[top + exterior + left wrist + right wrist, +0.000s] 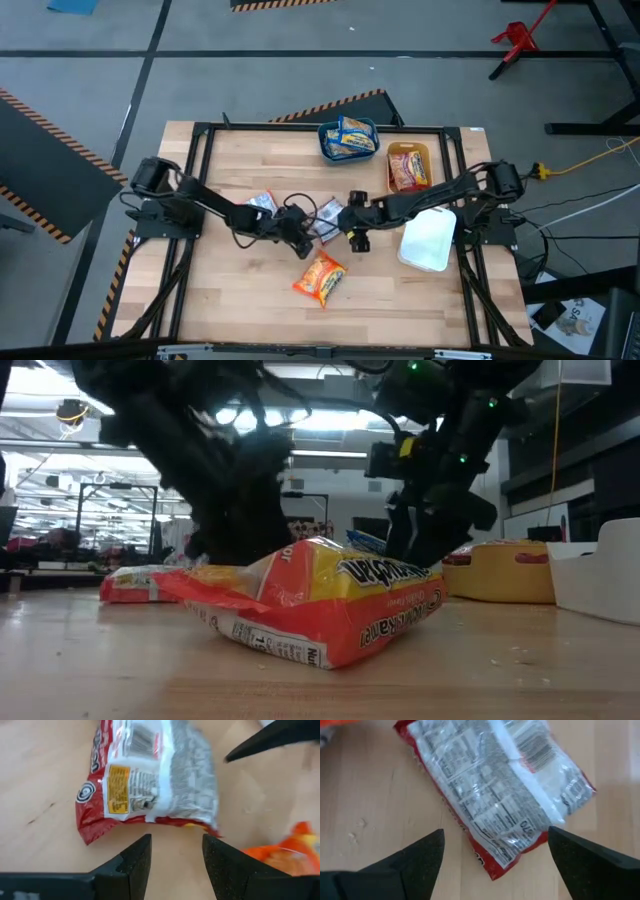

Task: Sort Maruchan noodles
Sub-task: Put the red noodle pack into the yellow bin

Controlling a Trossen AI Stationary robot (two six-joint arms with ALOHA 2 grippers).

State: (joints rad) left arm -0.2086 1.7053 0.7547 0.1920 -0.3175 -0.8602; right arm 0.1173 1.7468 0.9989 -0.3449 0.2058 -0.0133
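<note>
Next, my right gripper grabs the noodle packet by its red corner (495,866), to sort the packet into the orange bin.
A red-and-silver Maruchan noodle packet (326,215) lies back side up on the wood table (230,300) at its middle. My left gripper (176,855) stands open just short of one edge of this packet (150,775), nothing between its fingers. My right gripper (495,855) is wide open above the same packet (505,795), touching nothing. Another red-and-silver packet (262,203) lies to the left. An orange packet (320,278) rests flat nearer the front edge. In the high view, my left gripper (300,240) and my right gripper (355,238) flank the middle packet.
At the far side a blue bin (348,140) holds blue-and-yellow packets, and an orange bin (408,167) holds orange-red ones. A white bin (430,238) stands at the right, beside my right arm. Bare wood lies along the front and left of the table.
</note>
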